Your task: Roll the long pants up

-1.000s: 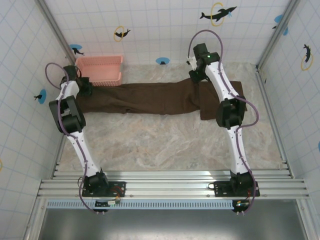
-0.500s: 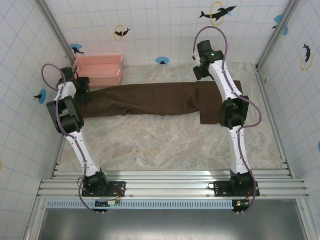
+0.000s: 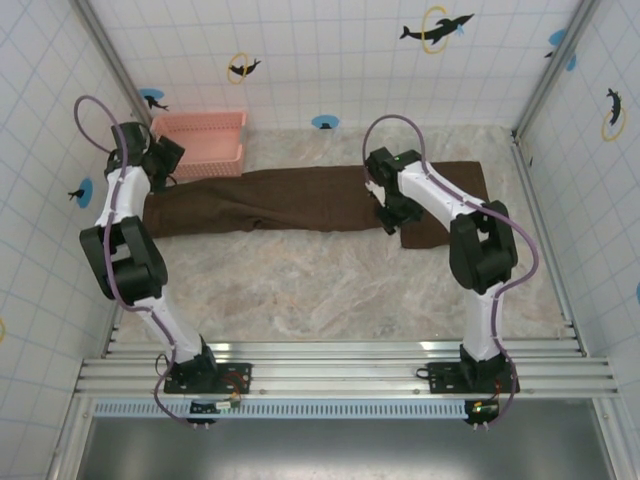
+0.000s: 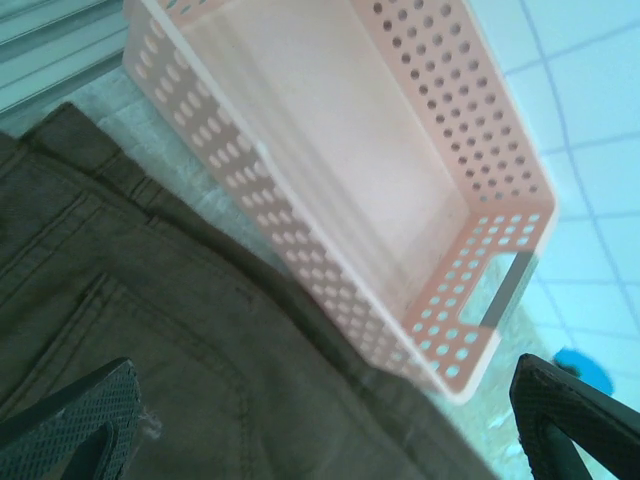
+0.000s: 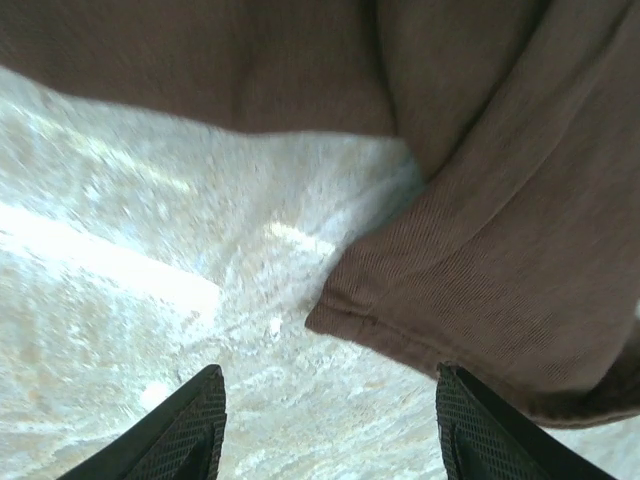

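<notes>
The robot should next grab the hemmed corner (image 3: 405,244) of the long pants (image 3: 300,198) with its right gripper. It will then lay that leg over the other for rolling up.
The long pants (image 3: 300,198) lie flat and stretched out across the back of the table, dark brown, running left to right. My left gripper (image 3: 163,160) hovers over their left end beside the pink basket (image 3: 205,138). In the left wrist view its fingers (image 4: 70,420) stand wide open above the seamed cloth of the pants (image 4: 150,330), holding nothing. My right gripper (image 3: 391,214) sits at the near edge of the pants, right of centre. In the right wrist view it (image 5: 330,430) is open over bare table, with a hemmed corner of the pants (image 5: 400,310) just ahead.
The pink perforated basket (image 4: 330,180) is empty and touches the far edge of the pants. Tiled walls close in the table on three sides. The marbled tabletop (image 3: 320,290) in front of the pants is bare up to the metal rail (image 3: 340,365).
The left gripper opened, let go of the pants' left end and swung back toward the basket. The right gripper opened wider and came from the far edge to the near edge of the pants.
</notes>
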Robot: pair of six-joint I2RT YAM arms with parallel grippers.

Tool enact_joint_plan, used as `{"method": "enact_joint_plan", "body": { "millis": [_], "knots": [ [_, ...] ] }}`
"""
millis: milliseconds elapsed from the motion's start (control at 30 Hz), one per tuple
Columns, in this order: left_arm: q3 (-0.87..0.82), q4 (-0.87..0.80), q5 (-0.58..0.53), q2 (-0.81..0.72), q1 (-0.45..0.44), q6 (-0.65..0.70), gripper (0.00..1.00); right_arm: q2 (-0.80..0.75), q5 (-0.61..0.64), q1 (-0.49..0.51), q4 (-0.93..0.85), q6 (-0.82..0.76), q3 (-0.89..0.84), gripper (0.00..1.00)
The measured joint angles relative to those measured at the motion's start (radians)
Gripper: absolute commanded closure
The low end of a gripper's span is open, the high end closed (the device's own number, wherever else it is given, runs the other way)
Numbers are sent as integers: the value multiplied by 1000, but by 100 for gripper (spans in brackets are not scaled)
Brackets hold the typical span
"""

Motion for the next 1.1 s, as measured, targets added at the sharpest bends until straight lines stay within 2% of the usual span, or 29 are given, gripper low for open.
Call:
{"method": "enact_joint_plan", "body": {
  "millis": [200, 400, 500, 600, 733, 833, 867, 1033, 1100],
  "knots": [
    [-144, -37, -13, -2, -34, 55, 3, 0, -24, -28, 43, 30, -90, 44],
    [-152, -89, -53, 3, -54, 124, 3, 13, -39, -43, 86, 40, -120, 45],
    [-152, -112, -70, 3, -56, 147, 3, 29, -44, -43, 104, 41, -136, 51],
    [-152, -132, -81, 3, -56, 158, 3, 58, -47, -49, 114, 43, -140, 52],
    [-152, -156, -91, 3, -56, 174, 3, 70, -32, -58, 115, 48, -143, 62],
    [-152, -171, -96, 3, -56, 177, 3, 72, -10, -66, 117, 55, -145, 82],
    [-152, -175, -99, 3, -56, 180, 3, 74, 0, -70, 118, 61, -145, 86],
    [-152, -188, -103, 3, -56, 189, 3, 74, 65, -92, 118, 66, -145, 99],
    [-152, -189, -103, 3, -56, 191, 3, 64, 107, -100, 114, 66, -144, 100]
  ]
}}
